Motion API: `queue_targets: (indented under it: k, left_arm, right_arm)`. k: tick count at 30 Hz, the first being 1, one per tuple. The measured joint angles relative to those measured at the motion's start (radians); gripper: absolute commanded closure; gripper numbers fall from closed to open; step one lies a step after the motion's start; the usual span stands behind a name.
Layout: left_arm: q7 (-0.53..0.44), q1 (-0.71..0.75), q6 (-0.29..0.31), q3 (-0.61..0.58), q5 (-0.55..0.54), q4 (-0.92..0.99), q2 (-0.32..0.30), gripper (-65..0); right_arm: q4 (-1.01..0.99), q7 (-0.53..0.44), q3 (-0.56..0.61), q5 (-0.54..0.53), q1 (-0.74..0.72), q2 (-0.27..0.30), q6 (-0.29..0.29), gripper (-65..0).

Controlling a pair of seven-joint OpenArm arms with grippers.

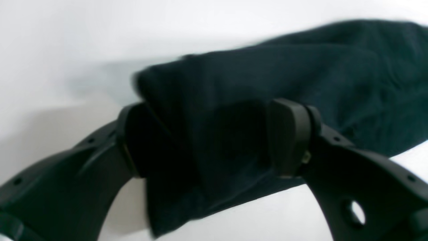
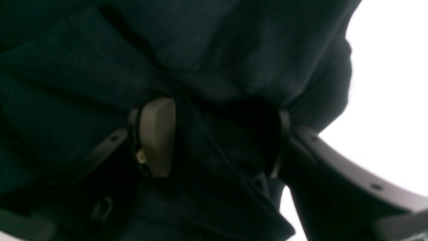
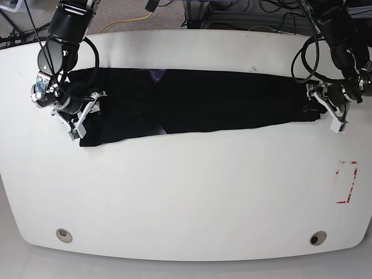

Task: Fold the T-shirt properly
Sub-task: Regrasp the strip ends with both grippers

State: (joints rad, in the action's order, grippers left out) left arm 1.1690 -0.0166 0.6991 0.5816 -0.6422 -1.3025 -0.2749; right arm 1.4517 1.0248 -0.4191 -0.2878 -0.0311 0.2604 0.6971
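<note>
My open fingers reach down around the folded end, so my left gripper closes on the black T-shirt's folded end (image 1: 212,140) next.
The black T-shirt (image 3: 221,104) lies stretched in a long flat band across the white table (image 3: 186,192), purplish patches (image 3: 156,74) showing at its far and near edges. My left gripper (image 3: 318,107) is at the band's right end. In the left wrist view it (image 1: 210,140) stands open, fingers wide apart, with the T-shirt (image 1: 301,67) edge lying in the gap. My right gripper (image 3: 81,119) is at the band's left end. In the right wrist view it (image 2: 224,140) is open too, and creased T-shirt (image 2: 100,67) cloth fills the space between its fingers.
A red tape rectangle (image 3: 347,182) marks the table at the right. Two round holes (image 3: 64,235) (image 3: 317,238) sit near the front edge. Cables and a yellow cord (image 3: 125,23) lie on the floor behind the table.
</note>
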Motion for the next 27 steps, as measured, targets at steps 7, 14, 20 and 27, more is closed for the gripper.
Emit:
queue_targets:
  k: [7,14,20,27]
  left_arm:
    - [0.014,0.005,0.001,-0.013,0.006,0.005,0.005,-6.9]
    - [0.052,0.002,0.001,-0.012,-0.002,0.006,0.006,-3.6]
    - [0.171,0.013,-0.002,0.049,0.042,-0.116,0.045,-3.6]
    - [0.237,0.003,-0.002,0.066,0.053,-0.3,0.173,-3.6]
  right_arm:
    - [0.0,0.0,0.0,0.0,0.0,-0.011,0.0,-35.8]
    - [0.0,-0.001,-0.001,0.0,0.0,-0.017,0.0,-35.8]
    - [0.0,-0.002,0.0,-0.004,0.0,-0.019,0.0,-35.8]
    - [0.0,-0.003,0.0,-0.003,0.0,-0.019,0.001,-35.8]
